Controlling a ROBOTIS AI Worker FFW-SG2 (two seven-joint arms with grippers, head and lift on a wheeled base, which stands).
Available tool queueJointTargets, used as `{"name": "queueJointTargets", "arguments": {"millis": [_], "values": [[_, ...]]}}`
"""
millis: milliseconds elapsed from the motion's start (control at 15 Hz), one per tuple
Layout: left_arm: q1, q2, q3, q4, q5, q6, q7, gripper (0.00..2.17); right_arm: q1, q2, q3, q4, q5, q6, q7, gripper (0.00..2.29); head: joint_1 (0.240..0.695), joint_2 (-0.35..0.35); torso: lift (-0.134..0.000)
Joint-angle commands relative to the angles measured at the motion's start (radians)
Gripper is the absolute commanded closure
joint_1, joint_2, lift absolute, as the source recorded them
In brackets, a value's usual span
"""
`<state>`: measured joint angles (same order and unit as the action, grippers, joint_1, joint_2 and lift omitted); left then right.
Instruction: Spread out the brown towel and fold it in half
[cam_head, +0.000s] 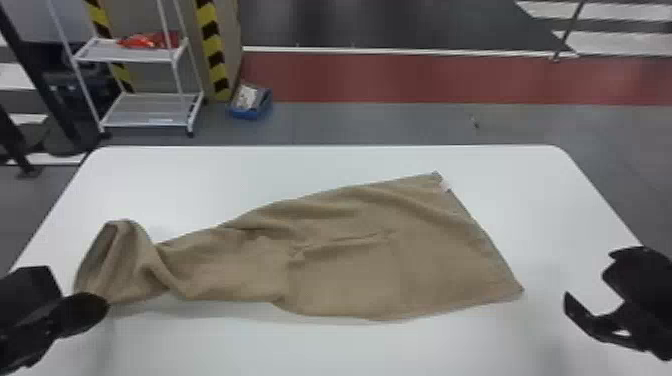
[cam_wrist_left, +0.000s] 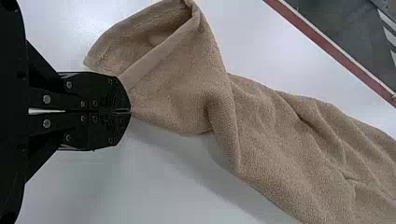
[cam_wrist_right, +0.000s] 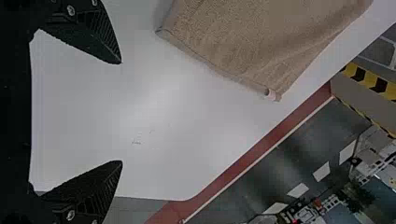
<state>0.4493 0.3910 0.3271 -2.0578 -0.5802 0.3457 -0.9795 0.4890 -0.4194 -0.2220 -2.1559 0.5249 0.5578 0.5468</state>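
Observation:
My right gripper reaches the towel and picks up its near free corner next, since the towel is still bunched up toward my left gripper and needs to be spread out.
The brown towel lies across the table, broad and fairly flat on the right, bunched and folded over on the left. At its left end is my left gripper; in the left wrist view that gripper is shut on the edge of the towel. My right gripper stands apart from the cloth, beyond its right corner. In the right wrist view the right gripper is wide open with nothing between its fingers, and the towel with its small white tag lies farther off.
The white table has bare surface behind and in front of the towel. Past its far edge are a white shelf rack with red items on top and a blue box on the floor.

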Motion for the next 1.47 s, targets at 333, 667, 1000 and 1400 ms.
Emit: {"name": "queueJointTargets", "arguments": {"millis": [333, 667, 1000, 1400], "values": [[0.017, -0.012, 0.029, -0.065, 0.003, 0.013, -0.036, 1.43, -0.058, -0.03, 0.131, 0.037, 0.103, 0.034, 0.084, 0.16, 0.695, 0.006, -0.128], [0.031, -0.012, 0.032, -0.071, 0.006, 0.01, -0.039, 1.43, -0.17, -0.024, 0.248, 0.122, 0.158, 0.135, 0.096, 0.29, 0.695, 0.028, -0.128], [0.038, -0.011, 0.043, -0.074, 0.011, 0.01, -0.044, 1.43, -0.205, 0.004, 0.289, 0.129, 0.158, 0.15, 0.097, 0.39, 0.695, 0.053, -0.128], [0.031, 0.0, 0.046, -0.065, 0.019, 0.003, -0.041, 1.43, -0.217, 0.011, 0.277, 0.126, 0.144, 0.144, 0.165, 1.32, 0.695, 0.086, -0.128]]}}
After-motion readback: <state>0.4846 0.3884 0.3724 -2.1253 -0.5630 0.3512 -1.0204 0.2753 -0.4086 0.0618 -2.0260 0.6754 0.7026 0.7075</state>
